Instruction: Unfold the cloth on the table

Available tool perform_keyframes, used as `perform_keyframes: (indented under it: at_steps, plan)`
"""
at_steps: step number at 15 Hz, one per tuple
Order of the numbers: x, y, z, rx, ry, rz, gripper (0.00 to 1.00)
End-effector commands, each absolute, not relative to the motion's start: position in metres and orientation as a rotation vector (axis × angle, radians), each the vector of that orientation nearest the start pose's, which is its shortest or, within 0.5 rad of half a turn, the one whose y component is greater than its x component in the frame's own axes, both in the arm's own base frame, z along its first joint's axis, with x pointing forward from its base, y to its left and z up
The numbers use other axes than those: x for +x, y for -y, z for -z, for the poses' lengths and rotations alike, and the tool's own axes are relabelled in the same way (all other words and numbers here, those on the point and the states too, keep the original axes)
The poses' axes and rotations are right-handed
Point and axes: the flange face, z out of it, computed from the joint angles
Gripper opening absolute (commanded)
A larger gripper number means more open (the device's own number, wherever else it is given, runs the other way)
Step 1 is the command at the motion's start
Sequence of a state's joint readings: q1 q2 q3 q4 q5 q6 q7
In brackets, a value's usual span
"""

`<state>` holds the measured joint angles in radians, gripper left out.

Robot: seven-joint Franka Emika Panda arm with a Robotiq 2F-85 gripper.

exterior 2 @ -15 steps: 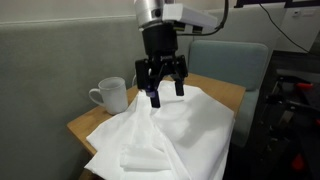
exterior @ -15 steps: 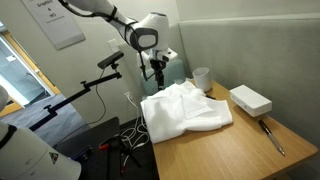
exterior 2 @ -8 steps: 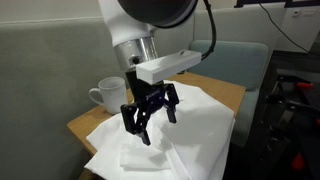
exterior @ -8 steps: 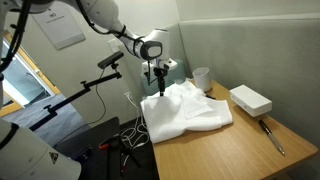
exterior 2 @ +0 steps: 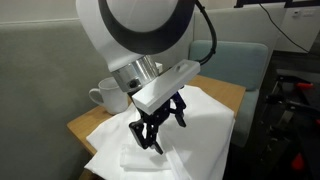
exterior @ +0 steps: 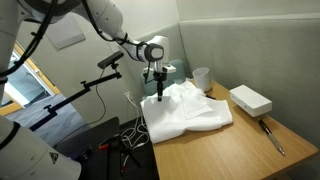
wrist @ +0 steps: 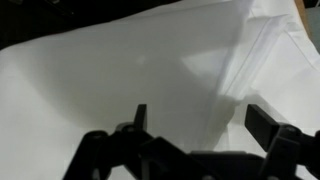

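Next, the gripper pinches the white cloth [exterior: 185, 112] by the upper layer's edge to draw that layer over and unfold it.
The white cloth [exterior: 185, 112] lies folded and wrinkled on the wood-grain table [exterior: 235, 150]; it also shows in an exterior view [exterior 2: 175, 140] and fills the wrist view [wrist: 130, 70]. My gripper [exterior: 160, 97] hangs over the cloth's edge near the table's corner, just above the fabric [exterior 2: 156, 140]. In the wrist view the two fingers [wrist: 205, 118] are spread wide apart with only cloth seen between them. Nothing is held.
A white cup [exterior: 202, 77] stands behind the cloth, also in an exterior view [exterior 2: 108, 96]. A small white box [exterior: 250, 99] lies at the far side of the table. A pen-like tool [exterior: 272, 136] lies near the table's edge. A camera stand [exterior: 105, 65] is beside the table.
The arm has swung and come down toward the cloth's edge; the gripper now sits lower, close above the fabric. The cloth has not moved.
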<state>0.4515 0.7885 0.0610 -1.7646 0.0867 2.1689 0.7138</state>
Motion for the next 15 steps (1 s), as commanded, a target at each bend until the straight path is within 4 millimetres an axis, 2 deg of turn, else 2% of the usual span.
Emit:
perform_keyframes:
  at_steps: [1, 6, 7, 9, 15]
  plan:
    - [0.528, -0.299, -0.094, -3.235, -0.484, -0.712, 1.00]
    - [0.527, -0.289, -0.089, -3.252, -0.511, -0.822, 1.00]
    - [0.529, -0.287, -0.087, -3.255, -0.514, -0.824, 0.75]
    - [0.532, -0.283, -0.082, -3.263, -0.520, -0.821, 0.66]
    - [0.539, -0.279, -0.078, -3.266, -0.516, -0.793, 0.20]
